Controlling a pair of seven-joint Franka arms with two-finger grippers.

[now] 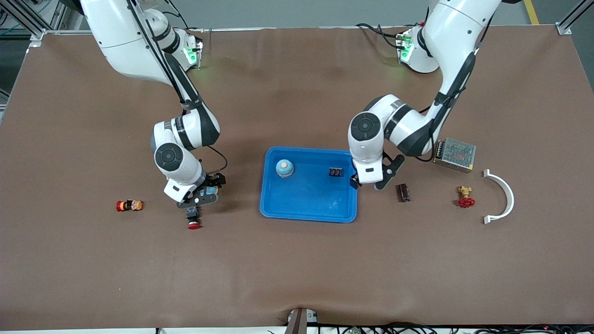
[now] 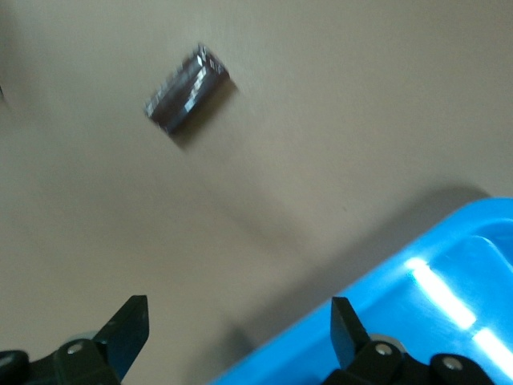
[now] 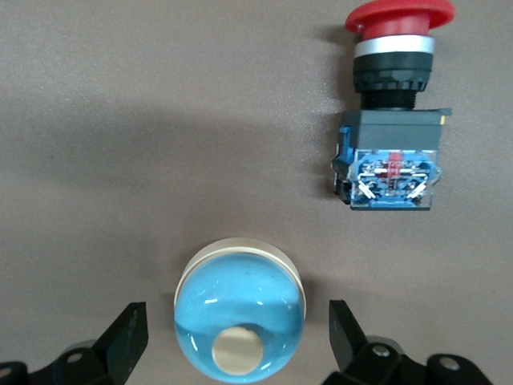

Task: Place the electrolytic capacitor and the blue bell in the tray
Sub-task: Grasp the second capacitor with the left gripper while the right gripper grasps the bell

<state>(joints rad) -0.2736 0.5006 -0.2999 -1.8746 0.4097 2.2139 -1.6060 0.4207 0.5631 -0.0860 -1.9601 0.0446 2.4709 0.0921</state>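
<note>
My right gripper's fingers are on either side of the blue bell's cream rim, so my right gripper closes next. Closing now would catch the bell.
The bright-blue tray lies mid-table and holds a blue bell and a small dark capacitor. A second blue bell with a cream button sits on the table between the open fingers of my right gripper, which do not touch it. This gripper hangs low toward the right arm's end. A second dark cylindrical capacitor lies on the table beside the tray; it also shows in the left wrist view. My left gripper is open and empty over the tray's rim.
A red emergency-stop button lies close to the right gripper and shows in its wrist view. A small red-and-orange part lies farther out. A metal power supply, a brass valve and a white curved bracket lie toward the left arm's end.
</note>
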